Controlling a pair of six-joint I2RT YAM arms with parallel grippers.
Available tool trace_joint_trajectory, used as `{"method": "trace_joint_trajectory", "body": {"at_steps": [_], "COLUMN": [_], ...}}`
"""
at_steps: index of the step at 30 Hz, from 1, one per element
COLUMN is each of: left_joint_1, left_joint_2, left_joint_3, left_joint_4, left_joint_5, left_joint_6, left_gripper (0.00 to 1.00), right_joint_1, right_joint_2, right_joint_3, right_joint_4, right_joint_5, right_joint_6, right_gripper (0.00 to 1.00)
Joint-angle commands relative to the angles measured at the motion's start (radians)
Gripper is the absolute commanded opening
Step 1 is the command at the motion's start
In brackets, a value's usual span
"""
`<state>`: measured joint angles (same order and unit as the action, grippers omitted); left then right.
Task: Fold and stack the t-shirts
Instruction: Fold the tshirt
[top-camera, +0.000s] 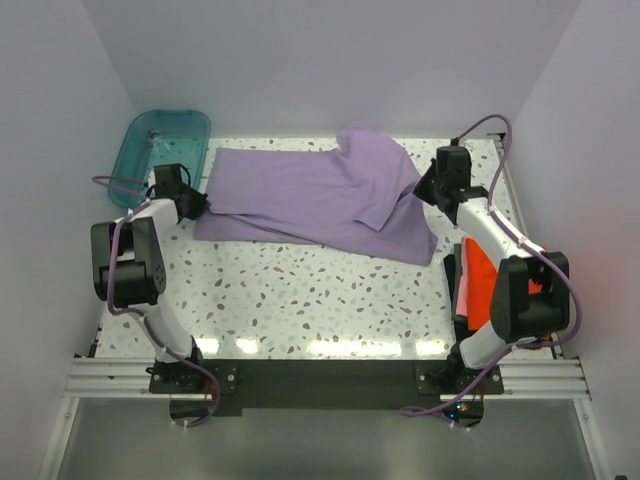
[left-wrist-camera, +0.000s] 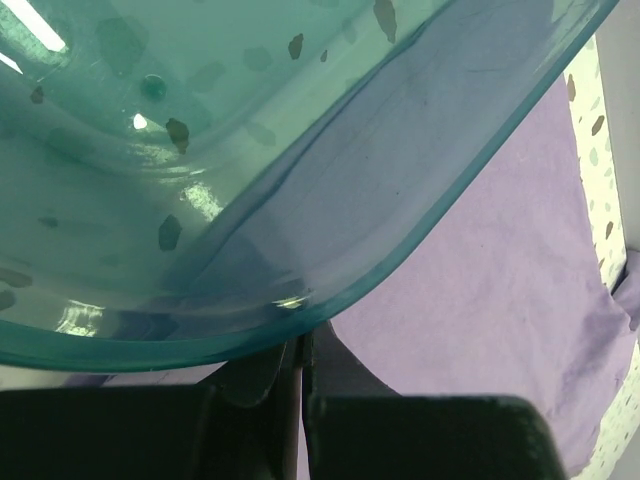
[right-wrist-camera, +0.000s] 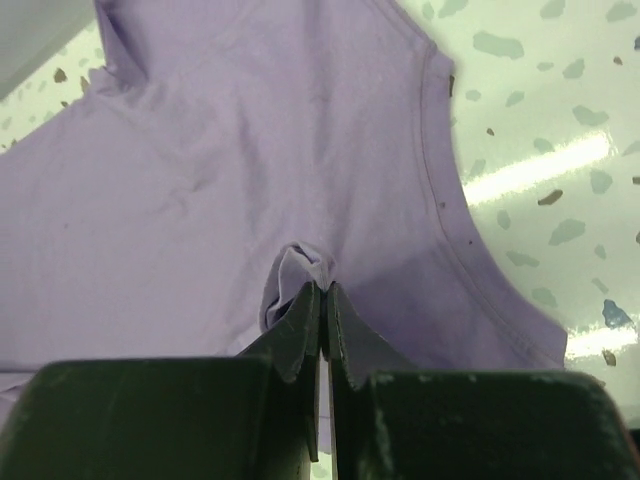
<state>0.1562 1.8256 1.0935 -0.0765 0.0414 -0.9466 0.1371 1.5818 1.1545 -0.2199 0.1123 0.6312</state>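
Observation:
The pinched piece of cloth is at the edge of the lavender t-shirt, just beside the tub, and it would land in place, so my left gripper is ready to open now.
The lavender t-shirt (top-camera: 310, 195) lies spread across the back of the table, its right part folded over in a loose flap. My left gripper (top-camera: 197, 206) is at its left edge, shut with a thin strip of the cloth between the fingers (left-wrist-camera: 302, 345). My right gripper (top-camera: 424, 190) is at its right edge, shut on a small pinch of the cloth (right-wrist-camera: 323, 290) near a curved hem. The shirt also shows in the left wrist view (left-wrist-camera: 480, 270) and the right wrist view (right-wrist-camera: 250, 170). The orange-red t-shirt (top-camera: 477, 275) lies at the right edge, partly hidden by my right arm.
A teal plastic tub (top-camera: 165, 145) stands at the back left corner, right beside my left gripper; its rim fills the left wrist view (left-wrist-camera: 200, 150). White walls close in the table on three sides. The speckled tabletop (top-camera: 300, 300) lies in front of the shirt.

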Motion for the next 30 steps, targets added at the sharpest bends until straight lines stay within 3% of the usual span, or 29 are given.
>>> {"method": "trace_joint_trajectory", "body": {"at_steps": [1,11,30], "left_joint_1": [0.000,0.000,0.022], "left_joint_2": [0.012,0.012,-0.117], "left_joint_3": [0.043,0.042,-0.072], "left_joint_4": [0.015,0.026,0.122], "left_joint_5": [0.003,-0.006,0.017], "left_joint_6": [0.032,0.032,0.003], "left_gripper": [0.01,0.10,0.10], "right_joint_1": [-0.004,-0.004,-0.031], "right_joint_2": [0.007,0.110,0.066], "right_joint_3": [0.092,0.215,0.228], "right_joint_4": [0.056,0.019,0.008], "right_joint_5": [0.033,-0.008,0.029], "right_joint_6": [-0.034,-0.077,-0.108], "right_gripper": [0.00,0.00,0.00]}}
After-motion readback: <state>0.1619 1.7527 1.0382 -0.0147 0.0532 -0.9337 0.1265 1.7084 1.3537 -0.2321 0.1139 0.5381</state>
